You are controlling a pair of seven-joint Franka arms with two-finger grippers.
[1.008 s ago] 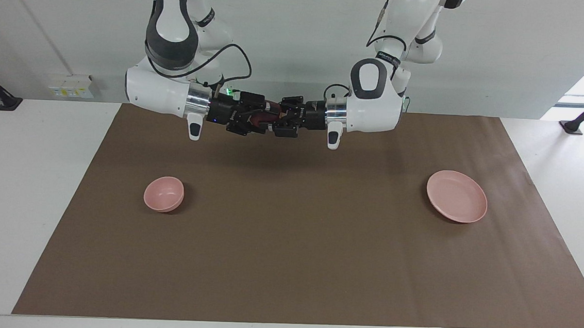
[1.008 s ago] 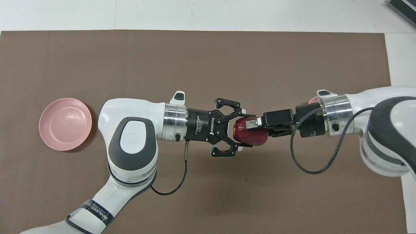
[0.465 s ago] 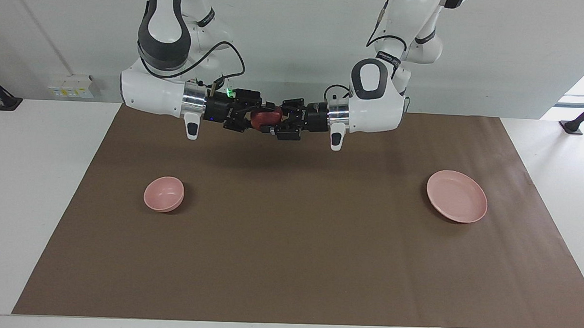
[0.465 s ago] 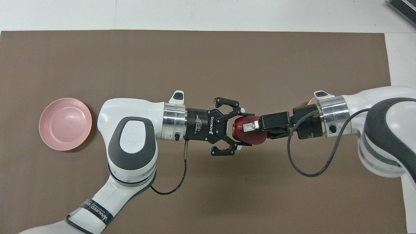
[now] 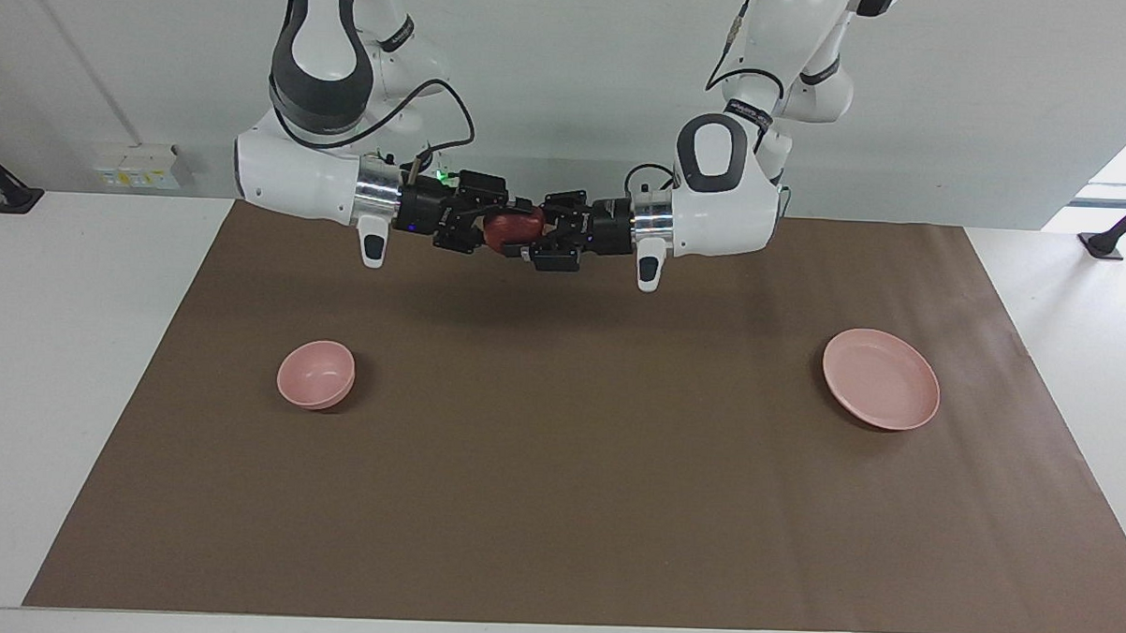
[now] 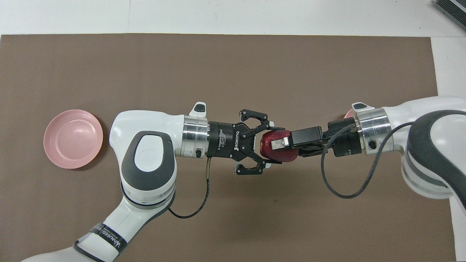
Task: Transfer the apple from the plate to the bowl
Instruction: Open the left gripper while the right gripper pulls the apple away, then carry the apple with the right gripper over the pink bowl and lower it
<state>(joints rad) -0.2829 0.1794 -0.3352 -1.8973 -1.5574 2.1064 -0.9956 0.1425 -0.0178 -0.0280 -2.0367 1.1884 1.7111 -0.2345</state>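
The left gripper should release the apple now: the right gripper's upper finger lies across the apple's top (image 6: pixel 274 135), so the apple would stay held.
The dark red apple (image 5: pixel 515 226) (image 6: pixel 280 155) hangs in the air over the middle of the brown mat, between both grippers. My left gripper (image 5: pixel 543 231) (image 6: pixel 271 146) is shut on the apple from the plate's end, one finger on each side. My right gripper (image 5: pixel 491 228) (image 6: pixel 282 143) reaches in from the bowl's end; its upper finger lies across the apple's top and its lower finger is hidden. The wide pink plate (image 5: pixel 881 379) (image 6: pixel 72 138) lies bare toward the left arm's end. The small pink bowl (image 5: pixel 316 373) stands toward the right arm's end; from overhead only a sliver of it (image 6: pixel 348 113) shows under the right wrist.
A brown mat (image 5: pixel 556 504) covers most of the white table. A black cable (image 6: pixel 335 182) loops down from the right wrist, and another cable (image 6: pixel 204 196) hangs from the left wrist. A dark object (image 6: pixel 451 9) sits at the table's corner.
Both grippers stayed at the same height with the apple between them. The right arm edged toward the left arm's end, and its fingers closed in on the apple.
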